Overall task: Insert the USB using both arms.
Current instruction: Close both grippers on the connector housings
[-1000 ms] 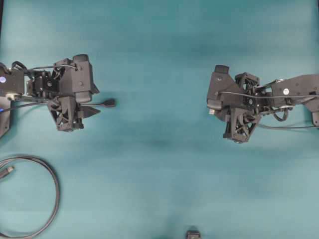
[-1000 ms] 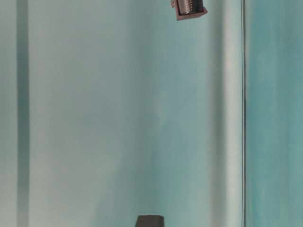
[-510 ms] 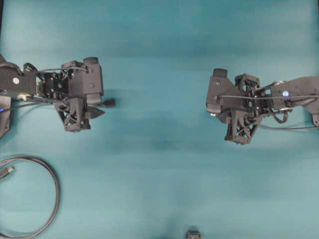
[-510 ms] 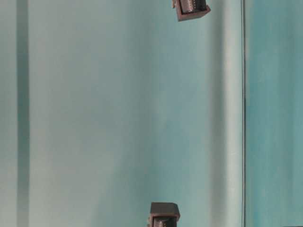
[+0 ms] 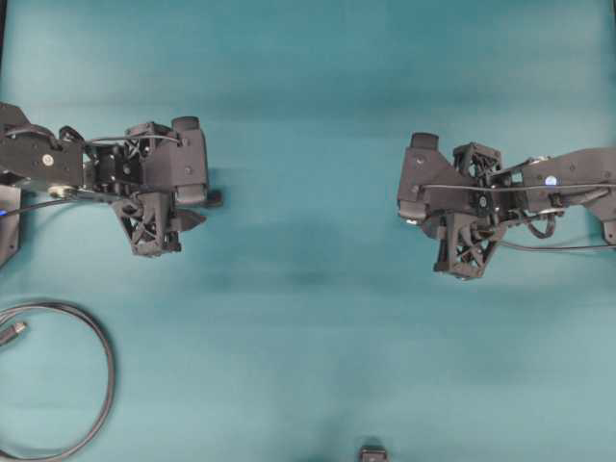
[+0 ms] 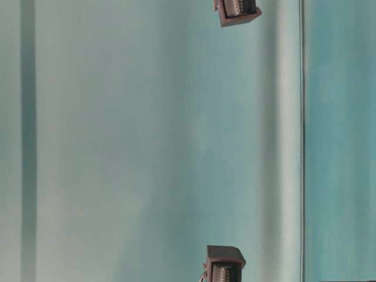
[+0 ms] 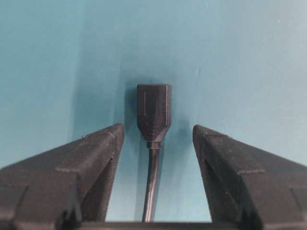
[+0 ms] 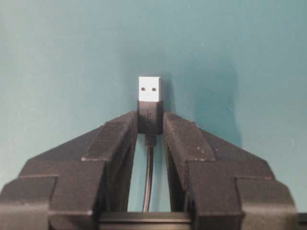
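I will next use my left gripper to grab the socket end by its boxy body (image 5: 214,199), across the straight facing sides, because the socket end narrows into a thin cable.
The USB (image 8: 149,89) shows its silvery tip just past my right gripper (image 8: 150,117), which is shut on the plug's dark body, with the thin cable running back between the fingers. In the overhead view this gripper (image 5: 412,214) hovers at the right and points left. My left gripper (image 7: 158,128) is open, one finger (image 7: 98,158) on each side of the thin cable's all-dark socket end (image 7: 153,111), which lies flat on the teal table. Neither finger touches it. Seen from overhead, the socket end (image 5: 215,198) pokes out just past the left gripper (image 5: 202,204).
A thicker dark cable (image 5: 100,358) lies coiled in a loop at the front left, its plug end (image 5: 14,330) near the left edge. A small dark object (image 5: 372,451) sits at the front edge. In the table-level view, two dark boxy arm parts (image 6: 237,12) (image 6: 223,267) show.
My left arm has come down toward the table, bringing the socket end between its fingers, and its jaws have narrowed a little. The right arm has barely moved.
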Robot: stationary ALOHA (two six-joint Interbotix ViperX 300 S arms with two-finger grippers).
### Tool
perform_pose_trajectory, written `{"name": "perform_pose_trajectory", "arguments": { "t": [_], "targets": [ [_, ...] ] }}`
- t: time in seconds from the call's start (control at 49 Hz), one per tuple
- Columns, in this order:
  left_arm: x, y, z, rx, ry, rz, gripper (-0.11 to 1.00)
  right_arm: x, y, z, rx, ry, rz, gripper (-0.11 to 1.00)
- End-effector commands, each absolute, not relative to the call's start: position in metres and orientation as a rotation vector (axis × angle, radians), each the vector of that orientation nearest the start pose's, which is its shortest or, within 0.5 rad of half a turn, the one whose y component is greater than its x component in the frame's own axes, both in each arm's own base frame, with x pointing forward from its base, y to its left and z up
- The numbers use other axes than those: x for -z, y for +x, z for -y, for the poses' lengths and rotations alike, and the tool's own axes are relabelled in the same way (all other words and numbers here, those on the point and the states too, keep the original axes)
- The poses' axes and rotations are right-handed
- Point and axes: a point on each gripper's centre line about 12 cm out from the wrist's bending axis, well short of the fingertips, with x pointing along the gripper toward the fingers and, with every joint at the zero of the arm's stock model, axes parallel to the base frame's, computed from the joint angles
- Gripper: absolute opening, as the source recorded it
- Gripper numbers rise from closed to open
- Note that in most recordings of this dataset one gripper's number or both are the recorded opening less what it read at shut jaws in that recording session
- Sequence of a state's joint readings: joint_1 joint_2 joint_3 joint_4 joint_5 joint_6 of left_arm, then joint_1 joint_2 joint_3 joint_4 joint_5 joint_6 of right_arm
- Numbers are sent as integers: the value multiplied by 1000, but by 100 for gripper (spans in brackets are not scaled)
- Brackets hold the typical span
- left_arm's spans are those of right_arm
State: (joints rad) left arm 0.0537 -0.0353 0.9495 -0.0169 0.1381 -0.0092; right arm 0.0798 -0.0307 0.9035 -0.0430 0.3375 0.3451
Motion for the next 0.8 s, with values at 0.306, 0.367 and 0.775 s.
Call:
{"name": "perform_pose_trajectory", "arguments": {
  "t": [0.306, 0.367, 0.775],
  "targets": [
    [-95, 301, -16, -56, -44, -1003, 44, -92, 287, -25, 112, 200, -1198, 22],
    [-95, 301, -16, -55, -42, -1006, 37, -94, 289, -25, 111, 200, -1192, 22],
    [-100, 305, -4, -20, -27, -1002, 27, -104, 293, -27, 94, 189, -1158, 22]
  ]
}}
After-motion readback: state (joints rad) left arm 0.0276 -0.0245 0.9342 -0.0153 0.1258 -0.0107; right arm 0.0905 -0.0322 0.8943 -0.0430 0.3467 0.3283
